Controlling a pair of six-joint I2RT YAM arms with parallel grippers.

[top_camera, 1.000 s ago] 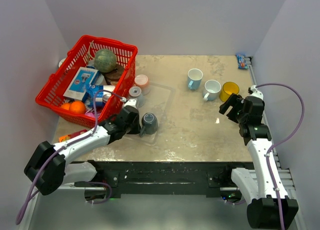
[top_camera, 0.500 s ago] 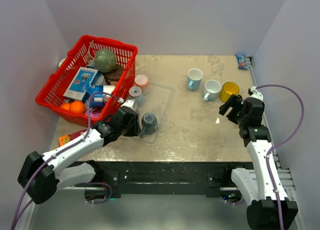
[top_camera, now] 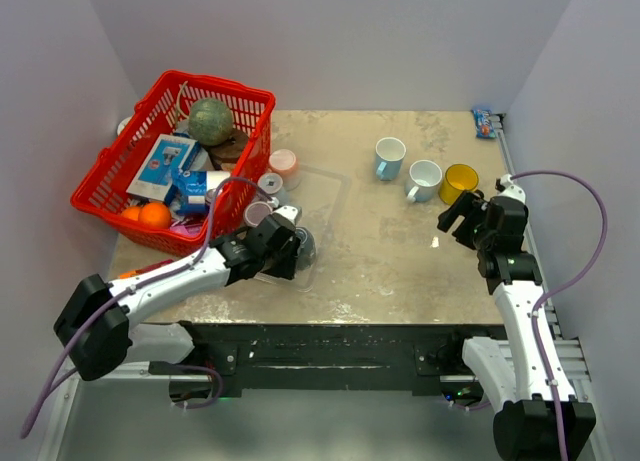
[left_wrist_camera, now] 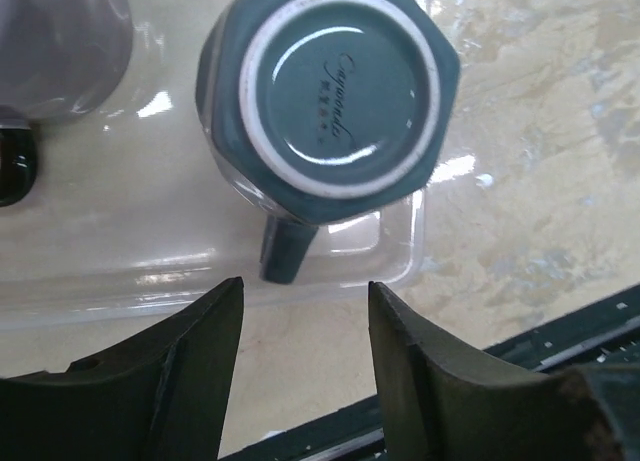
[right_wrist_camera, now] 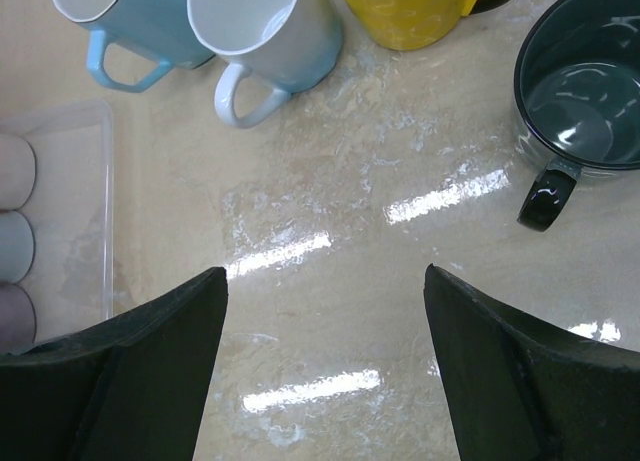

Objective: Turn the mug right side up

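Observation:
My left gripper grips the mug's handle (left_wrist_camera: 287,249) from its base side next, to tip the mug and pass it to my right gripper.
The mug (left_wrist_camera: 330,91) is dark teal and stands upside down on a clear plastic tray (left_wrist_camera: 120,221), base up. Its handle (left_wrist_camera: 288,249) points toward my left gripper (left_wrist_camera: 305,311). That gripper is open and holds nothing, its tips just short of the handle. From above, the left gripper (top_camera: 285,246) covers most of the mug (top_camera: 303,247) at the tray's near right corner. My right gripper (top_camera: 458,219) is open over bare table at the right, far from the mug; the right wrist view shows nothing in the right gripper (right_wrist_camera: 325,301).
Three more upside-down mugs, pink (top_camera: 283,164), grey (top_camera: 270,186) and lilac (top_camera: 258,213), stand on the tray's left side. Upright blue (top_camera: 389,157), white (top_camera: 424,178) and yellow (top_camera: 459,181) mugs stand back right, a dark one (right_wrist_camera: 580,81) near the right gripper. A full red basket (top_camera: 175,161) is at left.
My left gripper has opened and shifted right, from beside the mug to over it. The mug has stayed in place, and the right arm has not moved.

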